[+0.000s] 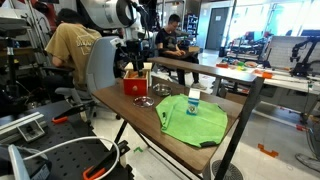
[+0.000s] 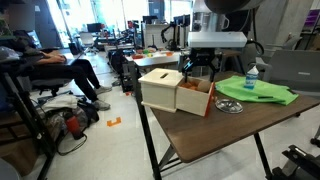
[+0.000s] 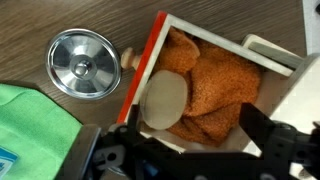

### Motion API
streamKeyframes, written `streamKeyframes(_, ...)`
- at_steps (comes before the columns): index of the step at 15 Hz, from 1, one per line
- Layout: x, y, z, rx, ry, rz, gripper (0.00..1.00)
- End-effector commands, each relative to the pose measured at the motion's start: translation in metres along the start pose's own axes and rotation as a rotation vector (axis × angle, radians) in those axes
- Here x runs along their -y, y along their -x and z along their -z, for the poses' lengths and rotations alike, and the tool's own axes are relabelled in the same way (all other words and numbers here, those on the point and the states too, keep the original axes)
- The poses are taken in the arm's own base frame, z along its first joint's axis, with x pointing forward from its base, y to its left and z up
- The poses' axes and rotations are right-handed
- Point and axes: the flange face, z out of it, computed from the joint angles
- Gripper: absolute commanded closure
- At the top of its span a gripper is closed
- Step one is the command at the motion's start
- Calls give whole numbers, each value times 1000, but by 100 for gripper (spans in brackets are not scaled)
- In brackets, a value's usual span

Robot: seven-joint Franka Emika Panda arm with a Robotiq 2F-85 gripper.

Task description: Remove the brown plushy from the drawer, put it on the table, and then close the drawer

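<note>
My fingers reach down beside the near end of the pale oval lump (image 3: 165, 114), so it is time to close on that near end of the lump.
The brown plushy (image 3: 215, 80), orange-brown with a pale oval patch, lies inside the pulled-out drawer (image 3: 146, 72) with its red-orange front and white inner walls. My gripper (image 3: 197, 130) is open, right above the drawer, with a finger on each side of the plushy's near end; I cannot tell if they touch it. In both exterior views the gripper (image 1: 133, 66) (image 2: 200, 72) hangs over the red drawer unit (image 1: 135, 85) (image 2: 172, 92) on the dark wooden table (image 1: 118, 101) (image 2: 220, 138). The plushy is visible in the second of those views.
A shiny round metal dish (image 3: 83, 63) (image 2: 229, 106) sits beside the drawer front. A green cloth (image 3: 30, 120) (image 1: 195, 122) (image 2: 256, 92) with a small carton (image 1: 193, 99) (image 2: 251, 77) lies beyond it. People sit at desks behind the table.
</note>
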Motion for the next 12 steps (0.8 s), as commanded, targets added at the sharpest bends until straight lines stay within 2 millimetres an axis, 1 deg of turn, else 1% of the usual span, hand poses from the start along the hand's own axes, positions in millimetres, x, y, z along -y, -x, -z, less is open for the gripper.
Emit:
streamKeyframes(1, 2, -5, -4, 9, 9, -1, 0)
streamKeyframes(3, 0, -5, -7, 14, 13, -3, 25)
streamKeyframes(4, 0, -4, -8, 15, 15, -3, 35)
streamKeyframes(6, -2, -5, -9, 15, 19, -4, 51)
streamKeyframes(7, -2, -6, -9, 14, 20, -5, 57)
streamKeyframes(10, -2, -6, -7, 12, 20, -1, 81)
streamKeyframes(12, -2, -5, -6, 9, 20, 7, 94)
